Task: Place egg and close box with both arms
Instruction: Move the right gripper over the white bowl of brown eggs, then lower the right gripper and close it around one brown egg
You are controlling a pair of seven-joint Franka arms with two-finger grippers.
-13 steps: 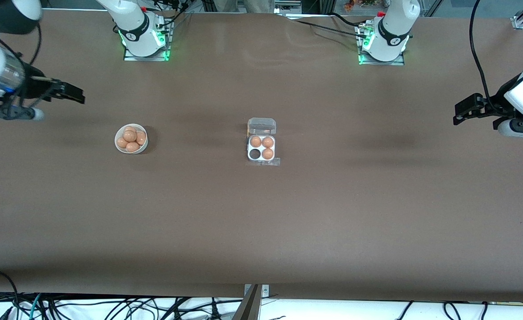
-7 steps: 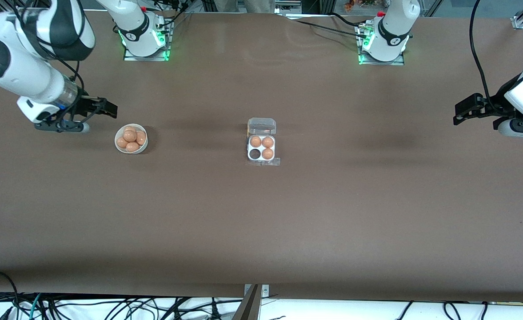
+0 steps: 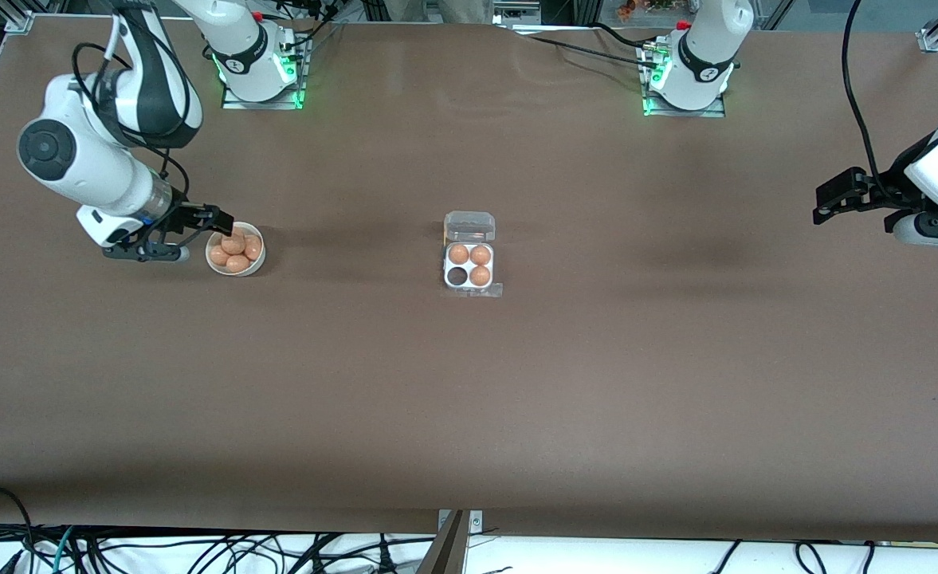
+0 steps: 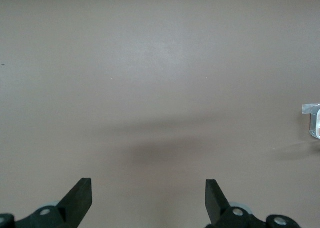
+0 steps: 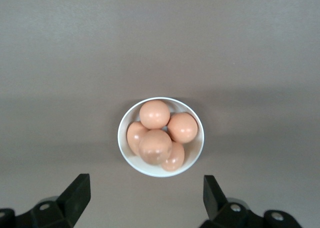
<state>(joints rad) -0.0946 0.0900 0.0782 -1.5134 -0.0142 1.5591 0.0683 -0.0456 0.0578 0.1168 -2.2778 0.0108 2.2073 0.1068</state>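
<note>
My right gripper will next fill the clear box's empty cell (image 3: 457, 277), so it will grab the top egg of the heap by the egg's rounded sides.
Several orange-brown eggs (image 3: 234, 245) are heaped in a round white bowl (image 3: 239, 273) toward the right arm's end of the table. In the right wrist view the eggs (image 5: 154, 114) and the bowl's rim (image 5: 150, 171) lie just ahead of my right gripper (image 5: 146, 190), which is open and holds nothing. My right gripper (image 3: 220, 221) hovers over the bowl's edge. The clear box (image 3: 446, 281) sits mid-table with its lid (image 3: 469, 226) folded back; it holds three eggs and one empty cell (image 3: 457, 276). My left gripper (image 3: 835, 195) waits open over the left arm's end.
The left wrist view shows bare brown table under my left gripper (image 4: 148, 190) and a corner of the box (image 4: 312, 119) at the frame's edge. Both arm bases stand along the table's edge farthest from the front camera. Cables hang below the nearest edge.
My right arm has come down toward the bowl, with its gripper still open. The left arm, the bowl and the box have not moved.
</note>
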